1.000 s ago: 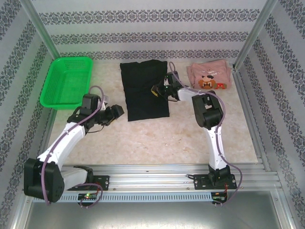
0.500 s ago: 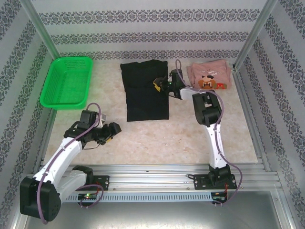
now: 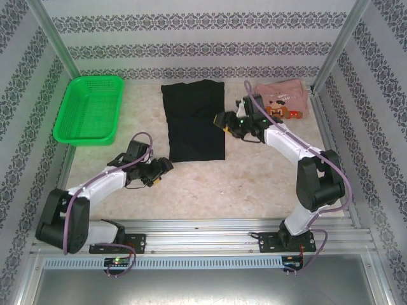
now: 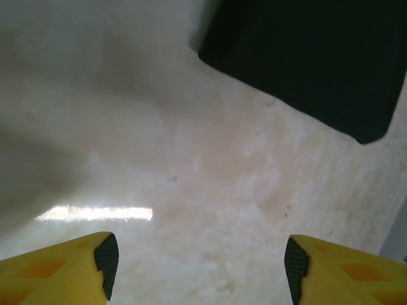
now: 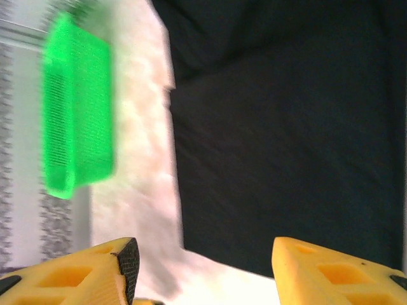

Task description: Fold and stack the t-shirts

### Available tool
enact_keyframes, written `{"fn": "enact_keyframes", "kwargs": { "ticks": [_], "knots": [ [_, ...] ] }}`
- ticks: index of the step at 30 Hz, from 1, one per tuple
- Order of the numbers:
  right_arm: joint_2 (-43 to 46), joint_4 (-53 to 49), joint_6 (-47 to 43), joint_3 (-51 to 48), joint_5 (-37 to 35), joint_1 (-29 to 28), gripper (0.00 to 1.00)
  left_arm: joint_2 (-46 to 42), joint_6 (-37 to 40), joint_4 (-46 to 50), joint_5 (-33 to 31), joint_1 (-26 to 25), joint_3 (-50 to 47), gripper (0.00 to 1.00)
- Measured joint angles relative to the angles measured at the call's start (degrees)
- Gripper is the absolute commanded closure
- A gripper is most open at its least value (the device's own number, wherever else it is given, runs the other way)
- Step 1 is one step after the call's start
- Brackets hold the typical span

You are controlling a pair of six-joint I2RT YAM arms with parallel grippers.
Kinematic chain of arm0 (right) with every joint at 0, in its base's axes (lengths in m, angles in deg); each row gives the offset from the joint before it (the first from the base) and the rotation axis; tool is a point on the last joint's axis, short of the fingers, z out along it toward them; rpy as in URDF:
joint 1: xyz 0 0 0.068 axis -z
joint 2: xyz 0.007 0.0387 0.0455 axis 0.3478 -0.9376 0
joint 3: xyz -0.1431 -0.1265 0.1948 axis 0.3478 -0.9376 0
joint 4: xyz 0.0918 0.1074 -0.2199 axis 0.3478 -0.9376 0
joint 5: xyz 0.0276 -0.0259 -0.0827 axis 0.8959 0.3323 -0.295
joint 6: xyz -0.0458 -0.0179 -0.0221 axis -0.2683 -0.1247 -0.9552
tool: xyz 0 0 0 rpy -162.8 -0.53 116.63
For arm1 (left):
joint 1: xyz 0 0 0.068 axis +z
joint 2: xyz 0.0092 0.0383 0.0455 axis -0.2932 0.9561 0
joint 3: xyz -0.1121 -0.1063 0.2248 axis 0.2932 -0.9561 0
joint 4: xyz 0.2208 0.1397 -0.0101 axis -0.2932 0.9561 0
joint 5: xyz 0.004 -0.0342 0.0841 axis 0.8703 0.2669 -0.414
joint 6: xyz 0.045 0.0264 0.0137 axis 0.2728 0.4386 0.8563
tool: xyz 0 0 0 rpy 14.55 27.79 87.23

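Observation:
My left gripper grips the black t-shirt's near basket-side corner next, and its other near corner is left to my right gripper.
The black t-shirt lies flat on the table at the back middle, folded into a tall rectangle. It also shows in the right wrist view, and two corners of it in the left wrist view. The pink t-shirt with the brown-and-orange print sits bunched at the back right. My right gripper hovers at the black shirt's right edge, open, holding nothing. My left gripper is low over bare table just below the shirt's near left corner, its jaws wide open and empty.
A green mesh basket stands at the back left, also blurred in the right wrist view. Patterned walls and metal posts close in the sides and back. A metal rail runs along the near edge.
My right gripper opened, let go of the black shirt's right edge and drew well up and back, its elbow swinging out right. My left arm pulled back and lower, toward the near side and slightly right.

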Motion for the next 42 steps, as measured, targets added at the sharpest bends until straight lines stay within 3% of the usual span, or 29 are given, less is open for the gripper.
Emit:
{"fn": "enact_keyframes", "kwargs": {
  "ticks": [5,15,24,33,36,39,42],
  "knots": [
    [-0.7,-5.46,-1.9,-7.89,-2.12,-0.94,0.42,5.92,-0.59,-3.5,-2.58,-0.37,4.83,0.32],
    [-2.01,-5.66,-3.23,-8.28,-3.72,-2.19,0.41,15.39,-1.07,-7.34,-4.17,-0.37,11.19,0.37],
    [-5.7,-5.64,-3.37,-8.24,-4.68,-2.19,0.41,17.84,-1.07,-7.19,-4.66,-0.39,12.17,0.41],
    [-10.36,-5.62,-3.32,-4.52,-4.7,-2.82,0.42,22.23,-1.03,-6.99,-5.11,-0.61,14.78,0.57],
    [-11.15,-6.34,-3.13,-3.56,-5.38,-3.21,0.54,23.23,-1.01,-6.95,-5.05,-0.79,15.06,0.68],
    [-11.93,-6.36,-2.69,-3.32,-5.99,-3.3,0.76,24.28,-0.9,-6.93,-4.83,-0.79,15.76,0.83],
    [-12.61,-5.77,-1.66,-3.23,-5.92,-3.45,0.88,25.16,-0.13,-6.47,-4.55,-0.79,16.61,0.98]
  ]
}}
